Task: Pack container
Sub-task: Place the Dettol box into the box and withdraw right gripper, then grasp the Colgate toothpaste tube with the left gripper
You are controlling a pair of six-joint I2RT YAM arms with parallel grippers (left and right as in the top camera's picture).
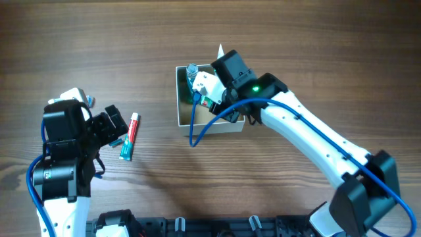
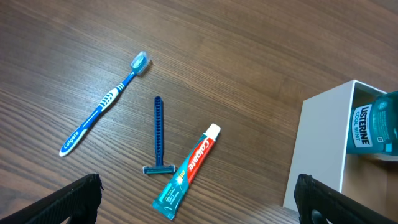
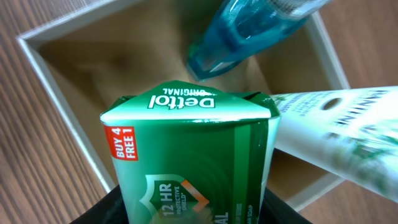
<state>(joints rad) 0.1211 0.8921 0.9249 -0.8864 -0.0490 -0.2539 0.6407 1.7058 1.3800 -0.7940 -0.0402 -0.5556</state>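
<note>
I should grab the toothpaste tube across its printed body (image 1: 129,139) (image 2: 186,175) with my left gripper and leave the tube's cap free. Then I can pack it into the container.
The container (image 1: 179,105), a white-walled square box with a tan inside, stands mid-table; it also shows in the left wrist view (image 2: 320,149) and the right wrist view (image 3: 59,84). My right gripper (image 1: 209,97) is over it, shut on a green Dettol soap box (image 3: 186,155) held above the opening. Inside lie a blue mouthwash bottle (image 3: 249,31) and a white tube (image 3: 336,130). My left gripper (image 2: 198,208) is open and empty above a toothpaste tube (image 2: 189,171), left of the container.
A blue toothbrush (image 2: 106,102) and a blue razor (image 2: 158,134) lie on the wood table left of the toothpaste (image 1: 130,137). In the overhead view the left arm hides most of them.
</note>
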